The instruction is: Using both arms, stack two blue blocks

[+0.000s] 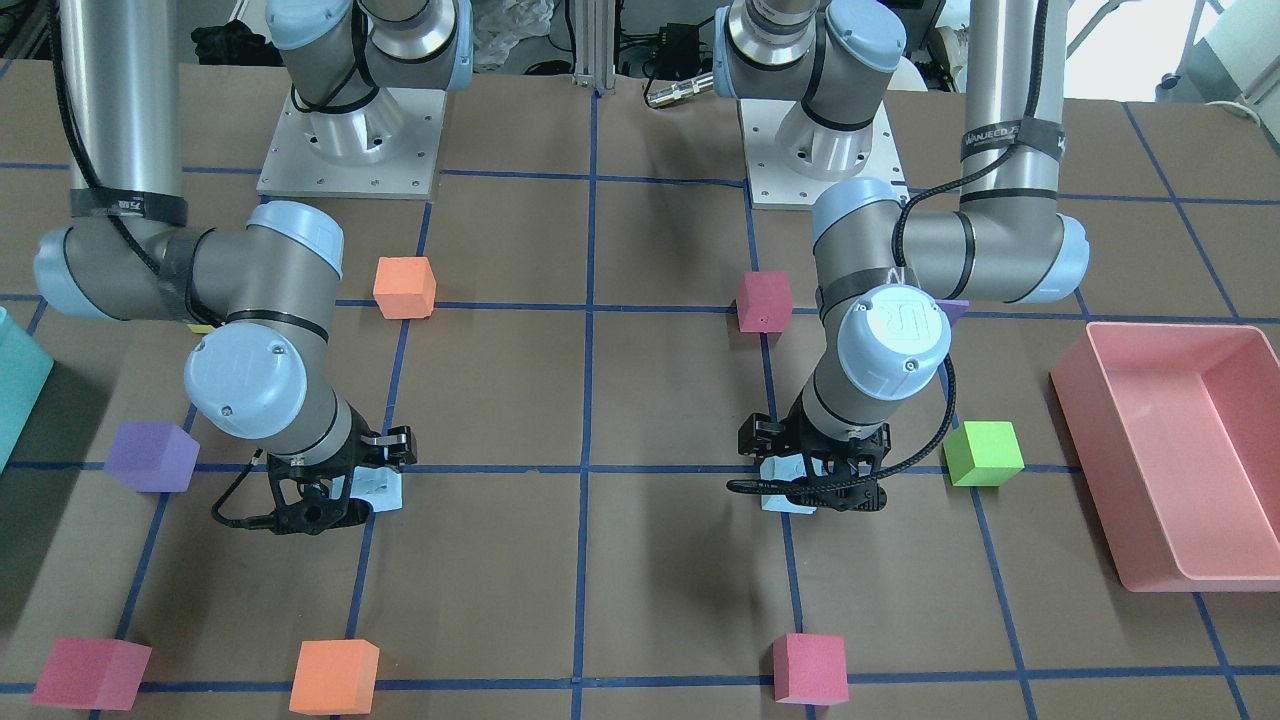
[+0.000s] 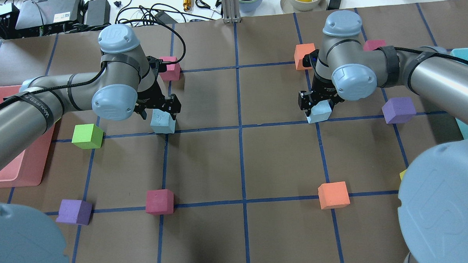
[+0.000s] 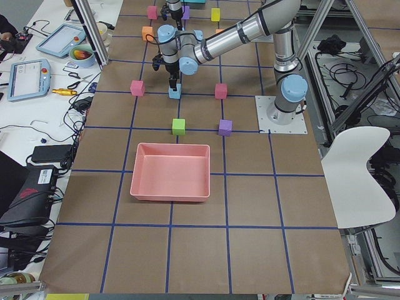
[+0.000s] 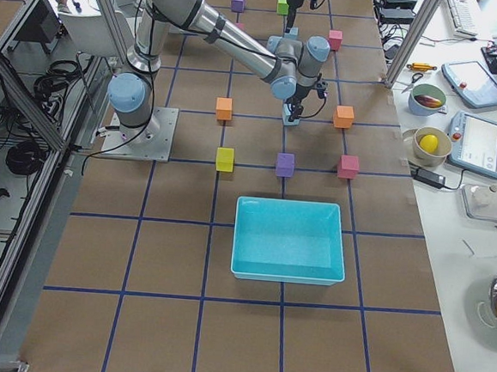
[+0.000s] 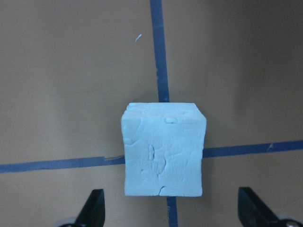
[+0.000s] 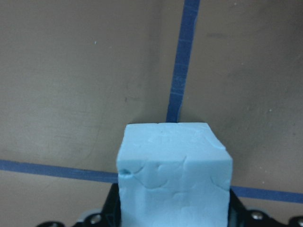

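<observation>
Both fingers are still short of the blue block's top (image 1: 783, 468) (image 5: 163, 157), so it is too early to close my left gripper, which would miss the block. It moves lower first, then closes.
Two pale blue blocks lie on the brown table near blue tape crossings. My left gripper (image 2: 160, 110) stands over the left blue block (image 2: 163, 122). In the left wrist view this block (image 5: 163, 151) sits between the gripper's (image 5: 173, 209) two fingertips, which are wide apart and clear of it, so the gripper is open. My right gripper (image 2: 318, 103) is down on the other blue block (image 2: 320, 112). In the right wrist view that block (image 6: 174, 170) fills the gap and the jaws press its sides. It is not lifted yet.
A green cube (image 2: 87, 136) and a pink bin (image 2: 25, 170) lie left of the left gripper. A purple cube (image 2: 399, 110) and a teal bin (image 2: 465, 57) lie right of the right gripper. Crimson (image 2: 159, 201), orange (image 2: 333, 195) and purple (image 2: 74, 211) cubes sit nearer the robot.
</observation>
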Controlling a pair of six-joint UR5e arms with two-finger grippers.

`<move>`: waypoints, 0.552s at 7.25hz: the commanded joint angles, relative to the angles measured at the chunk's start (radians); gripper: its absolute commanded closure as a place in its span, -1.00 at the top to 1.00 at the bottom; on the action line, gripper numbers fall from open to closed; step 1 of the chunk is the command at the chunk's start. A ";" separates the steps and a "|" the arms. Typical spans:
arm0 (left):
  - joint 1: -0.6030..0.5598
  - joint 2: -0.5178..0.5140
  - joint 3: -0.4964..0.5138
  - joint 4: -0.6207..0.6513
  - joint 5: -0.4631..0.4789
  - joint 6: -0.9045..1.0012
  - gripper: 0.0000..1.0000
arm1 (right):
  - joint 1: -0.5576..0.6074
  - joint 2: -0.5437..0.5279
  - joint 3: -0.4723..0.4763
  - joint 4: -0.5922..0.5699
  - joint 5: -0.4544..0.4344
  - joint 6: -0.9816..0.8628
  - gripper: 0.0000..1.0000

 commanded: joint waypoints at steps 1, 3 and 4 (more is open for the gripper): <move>0.000 -0.037 -0.007 0.031 -0.001 0.008 1.00 | 0.000 -0.006 -0.020 -0.001 -0.001 0.013 -1.00; 0.000 -0.043 -0.012 0.031 0.001 0.011 1.00 | 0.026 -0.001 -0.176 0.072 0.001 0.091 -1.00; 0.000 -0.044 -0.012 0.032 0.001 0.011 1.00 | 0.055 0.027 -0.265 0.136 -0.001 0.146 -1.00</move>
